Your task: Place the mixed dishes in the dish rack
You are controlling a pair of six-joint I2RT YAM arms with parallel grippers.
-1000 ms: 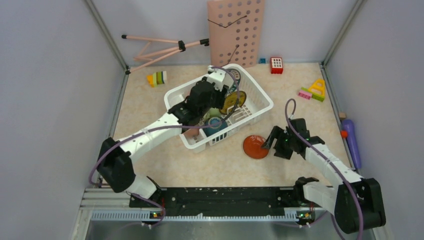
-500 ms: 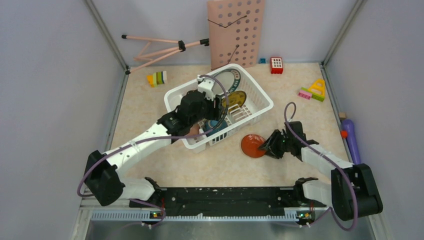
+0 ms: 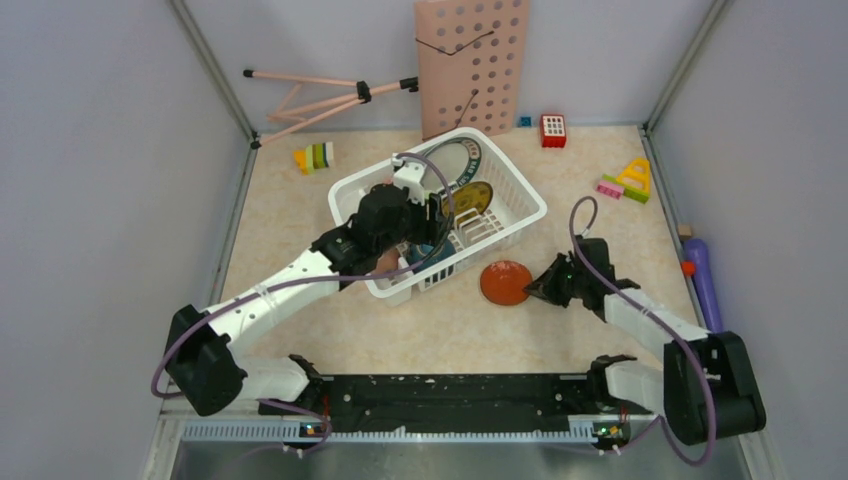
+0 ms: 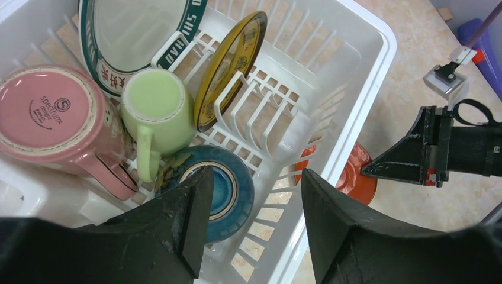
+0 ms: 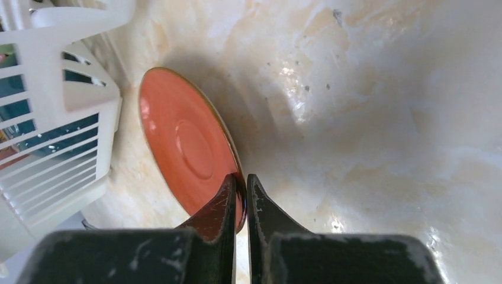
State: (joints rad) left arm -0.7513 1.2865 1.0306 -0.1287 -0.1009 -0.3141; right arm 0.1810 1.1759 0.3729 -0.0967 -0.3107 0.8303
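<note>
The orange plate needs to stand upright between the rack's dividers, so next my left gripper should grab it by its thin outer rim [image 3: 505, 303] [image 4: 356, 200].
The white dish rack [image 3: 521, 196] [image 4: 368, 70] holds a pink cup [image 4: 44, 112], a light green mug [image 4: 155, 103], a blue bowl [image 4: 231, 188], a yellow plate [image 4: 231, 65] and a teal-rimmed large plate [image 4: 136, 29]. My left gripper [image 3: 428, 236] [image 4: 254, 183] hovers open over the rack's near side, above the bowl, with nothing between its fingers. An orange plate [image 3: 505, 283] [image 5: 189, 148] [image 4: 355, 177] rests on the table just right of the rack. Its right rim is pinched by my right gripper [image 3: 541, 285] [image 5: 240, 180], which is shut on it.
A pink perforated board [image 3: 472, 65] leans on the back wall beside a pink tripod [image 3: 320, 95]. Toy blocks lie at the back left [image 3: 315, 156], back centre [image 3: 553, 130] and right [image 3: 628, 180]. A purple cylinder [image 3: 703, 285] lies along the right wall.
My right gripper moved in from the right and closed on the orange plate's rim, nudging the plate slightly up and left. My left arm drew back a little over the rack, still open.
</note>
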